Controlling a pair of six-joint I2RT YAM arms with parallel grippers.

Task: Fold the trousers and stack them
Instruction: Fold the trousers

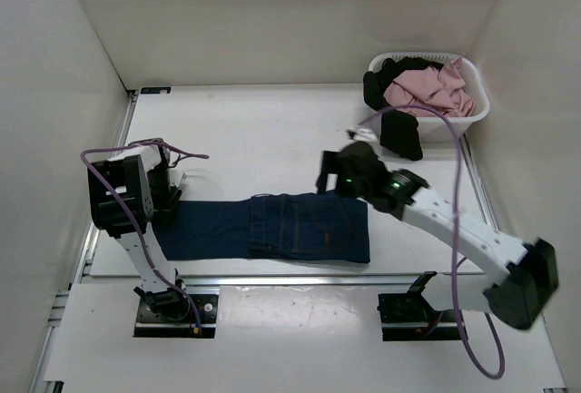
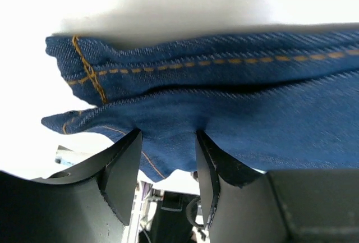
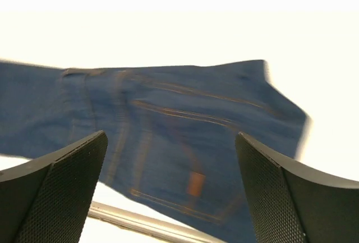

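I should next use my right gripper to pick up the trousers (image 1: 290, 228) by the outer edge of the waist end. Then I will fold that end over toward the legs.
The trousers (image 1: 290, 228) lie in a long, narrow strip across the near part of the white table, waist end to the right. My left gripper (image 1: 172, 198) is at the leg end on the left. In the left wrist view it (image 2: 168, 133) is open over the lower layer of denim (image 2: 224, 86), which lies loose below the fingers beside the orange-stitched hem. My right gripper (image 1: 327, 180) hovers open over the waist end's far corner. In the blurred right wrist view it (image 3: 171, 136) holds nothing, and the trousers (image 3: 168, 102) with a tan patch (image 3: 195, 184) lie below.
A white laundry basket (image 1: 477, 107) stands at the back right, holding a pink garment (image 1: 427, 89). A black garment (image 1: 399, 130) hangs over its near rim. A metal rail (image 1: 272, 275) runs along the table's front edge, just below the trousers. White walls enclose the table.
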